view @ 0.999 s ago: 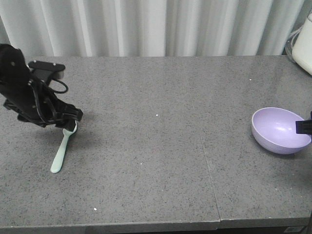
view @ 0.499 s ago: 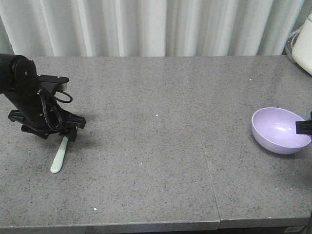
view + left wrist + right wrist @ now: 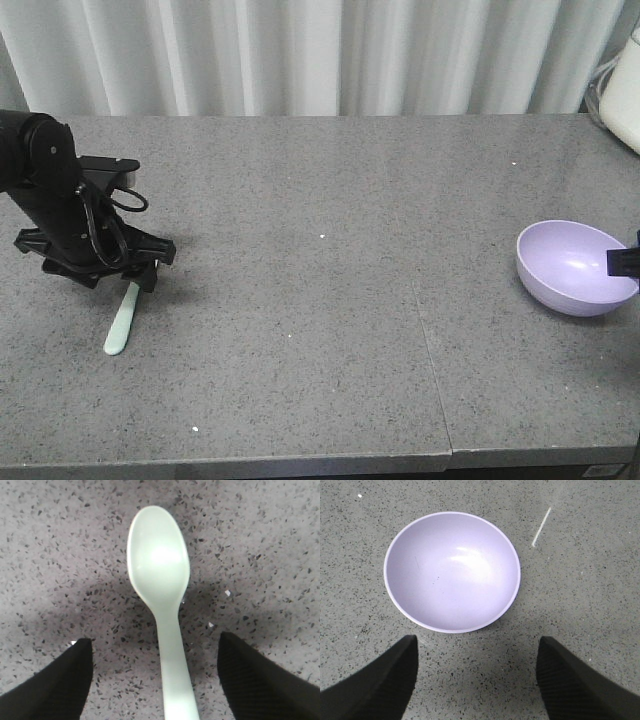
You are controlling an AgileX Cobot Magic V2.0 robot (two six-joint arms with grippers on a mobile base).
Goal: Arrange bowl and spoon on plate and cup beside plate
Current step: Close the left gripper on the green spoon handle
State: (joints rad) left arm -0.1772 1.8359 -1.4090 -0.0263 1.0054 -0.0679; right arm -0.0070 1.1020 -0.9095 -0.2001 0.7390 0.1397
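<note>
I should grab the spoon by its handle [image 3: 175,672] with my left gripper next, so the mint-green spoon's oval head [image 3: 158,555] stays free to rest on the plate.
The pale mint-green spoon [image 3: 159,570] lies flat on the grey table, its handle running between the fingers of my left gripper [image 3: 154,637]. That gripper is open, with a finger on each side of the handle and a gap on both sides. From the front, the left gripper [image 3: 140,276] sits low over the spoon's head and only the spoon's handle [image 3: 120,325] shows. The lavender bowl [image 3: 452,570] stands upright and empty at the table's right, just ahead of my open right gripper [image 3: 477,639]. In the front view the bowl [image 3: 575,266] is near the right edge. Plate and cup are out of view.
A white object [image 3: 625,95] sits at the back right corner. A seam [image 3: 430,345] runs across the tabletop right of the middle. Curtains hang behind the table. The table's front edge [image 3: 300,462] is close below.
The left arm has come down over the spoon, hiding its head in the front view; it has hardly moved in the last half second. The bowl and right gripper are unchanged.
</note>
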